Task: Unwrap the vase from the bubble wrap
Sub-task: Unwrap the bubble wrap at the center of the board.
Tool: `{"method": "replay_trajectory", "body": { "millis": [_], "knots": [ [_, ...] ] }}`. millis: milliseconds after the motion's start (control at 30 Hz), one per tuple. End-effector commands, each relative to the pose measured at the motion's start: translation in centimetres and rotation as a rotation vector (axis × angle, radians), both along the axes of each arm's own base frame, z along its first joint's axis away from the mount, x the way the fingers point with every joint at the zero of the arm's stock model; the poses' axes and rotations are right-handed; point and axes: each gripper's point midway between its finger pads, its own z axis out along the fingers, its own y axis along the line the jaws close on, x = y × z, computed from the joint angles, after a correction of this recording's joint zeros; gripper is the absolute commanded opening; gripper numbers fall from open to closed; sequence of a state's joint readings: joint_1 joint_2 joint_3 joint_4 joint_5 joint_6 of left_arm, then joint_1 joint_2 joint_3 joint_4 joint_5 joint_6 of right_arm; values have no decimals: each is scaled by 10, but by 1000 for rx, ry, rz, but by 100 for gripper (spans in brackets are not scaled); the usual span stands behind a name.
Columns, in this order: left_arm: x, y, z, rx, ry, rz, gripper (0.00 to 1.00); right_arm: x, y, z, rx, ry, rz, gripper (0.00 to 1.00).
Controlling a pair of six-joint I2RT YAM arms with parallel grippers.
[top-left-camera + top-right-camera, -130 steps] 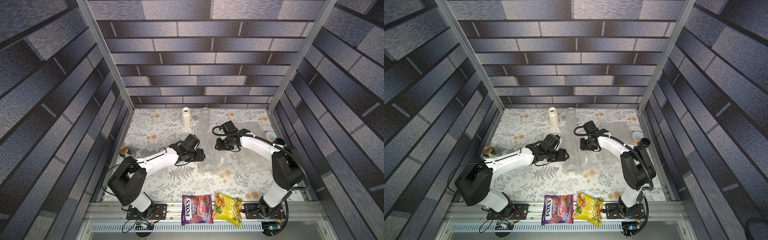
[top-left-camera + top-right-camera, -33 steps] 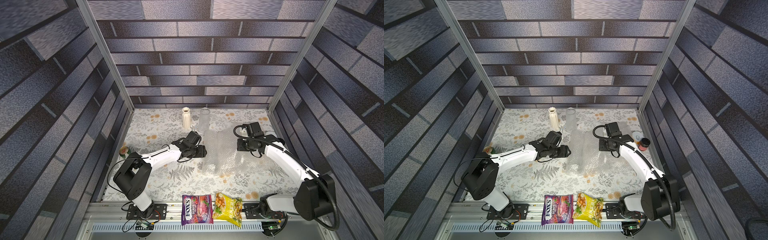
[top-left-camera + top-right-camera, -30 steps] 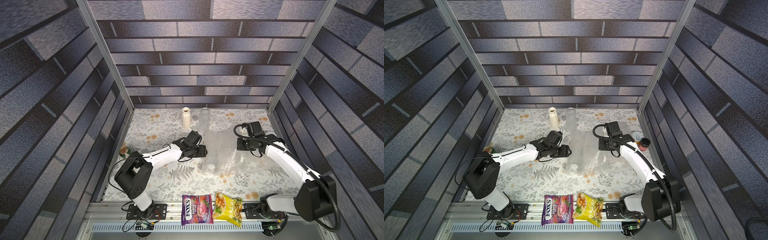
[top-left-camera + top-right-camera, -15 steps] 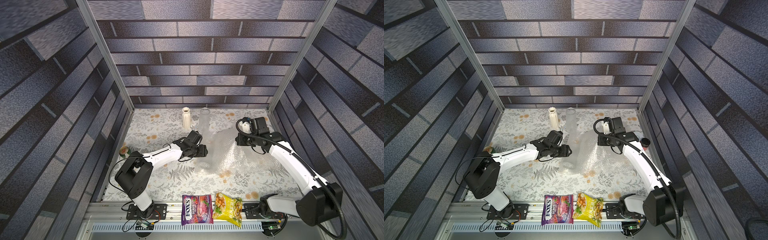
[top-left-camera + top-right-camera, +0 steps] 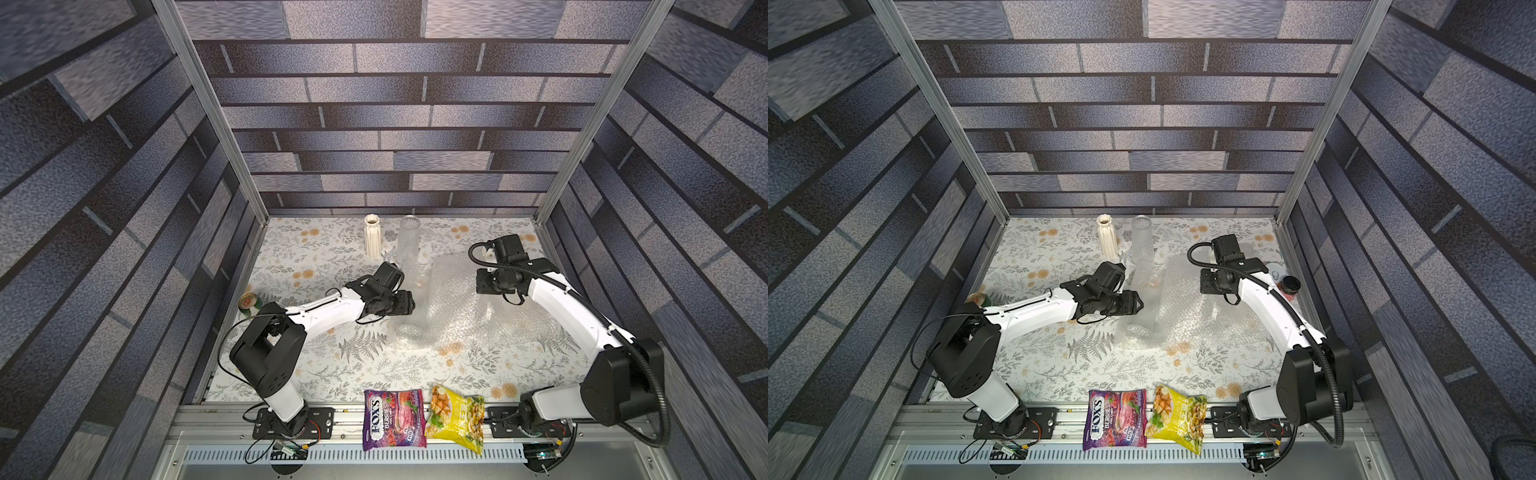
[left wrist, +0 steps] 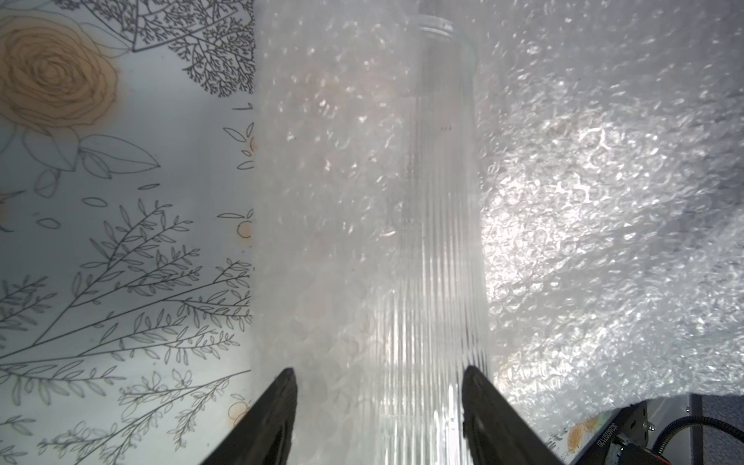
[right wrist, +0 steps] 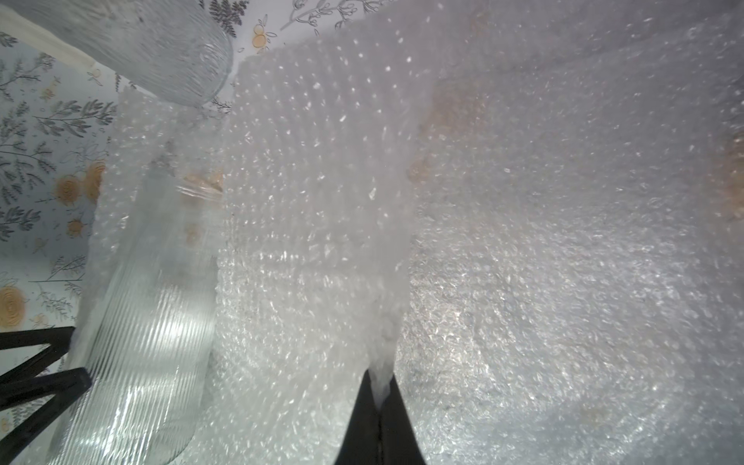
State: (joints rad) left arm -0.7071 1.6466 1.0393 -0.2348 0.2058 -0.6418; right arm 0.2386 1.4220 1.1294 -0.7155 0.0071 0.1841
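Note:
The fold, raised above the bubble wrap (image 5: 465, 309), would drop short and bunch beside the vase if I opened now, so my right gripper must keep holding it. It should first carry the fold further right, away from the vase, while also moving about 3 cm outward and about 2 cm down, and only then let go.
A clear ribbed glass vase (image 5: 415, 305) (image 5: 1144, 309) lies on the flowered table, its base toward the front. My left gripper (image 5: 413, 301) (image 5: 1139, 305) is part open over its middle. In the left wrist view the vase (image 6: 435, 261) and a layer of bubble wrap (image 6: 322, 241) sit between the left gripper's (image 6: 378, 374) two fingers. The bubble wrap (image 5: 465, 309) (image 5: 1187, 309) spreads out to the vase's right. My right gripper (image 5: 484, 286) (image 5: 1207, 286) (image 7: 378, 392) is shut on a raised fold of the bubble wrap (image 7: 322, 201), with the vase (image 7: 141, 322) beside it.
A white ribbed vase (image 5: 372, 241) and a tall clear glass cylinder (image 5: 409, 243) stand at the back. A can (image 5: 249, 301) sits by the left wall and a small dark jar (image 5: 1291, 285) by the right wall. Two snack bags (image 5: 392, 419) (image 5: 457, 417) lie on the front rail.
My right gripper has moved back and to the right with the wrap's edge, drawing the sheet off the vase. The left gripper has stayed part open over the vase.

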Motion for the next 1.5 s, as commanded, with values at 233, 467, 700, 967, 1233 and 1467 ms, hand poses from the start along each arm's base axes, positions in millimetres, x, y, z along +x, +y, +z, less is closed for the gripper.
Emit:
{"method": "replay_trajectory", "body": {
  "millis": [233, 467, 700, 967, 1233, 1467],
  "knots": [
    [-3, 6, 6, -1, -21, -2, 67, 24, -33, 13, -73, -34, -72, 0],
    [-2, 22, 31, 16, -89, 27, 66, 21, -49, 5, -90, -7, -114, 0],
    [-1, 44, 39, 22, -117, 69, 66, 26, -64, 4, -81, -12, -162, 0],
    [0, 52, 30, 28, -117, 108, 69, 29, -68, -11, -84, 37, -178, 14],
    [4, 75, 47, 71, -215, 185, 73, 24, -72, 29, -84, -63, -199, 58],
    [9, 98, 64, 87, -325, 276, 77, 8, -45, 69, 38, -143, -133, 62]
  ]
}}
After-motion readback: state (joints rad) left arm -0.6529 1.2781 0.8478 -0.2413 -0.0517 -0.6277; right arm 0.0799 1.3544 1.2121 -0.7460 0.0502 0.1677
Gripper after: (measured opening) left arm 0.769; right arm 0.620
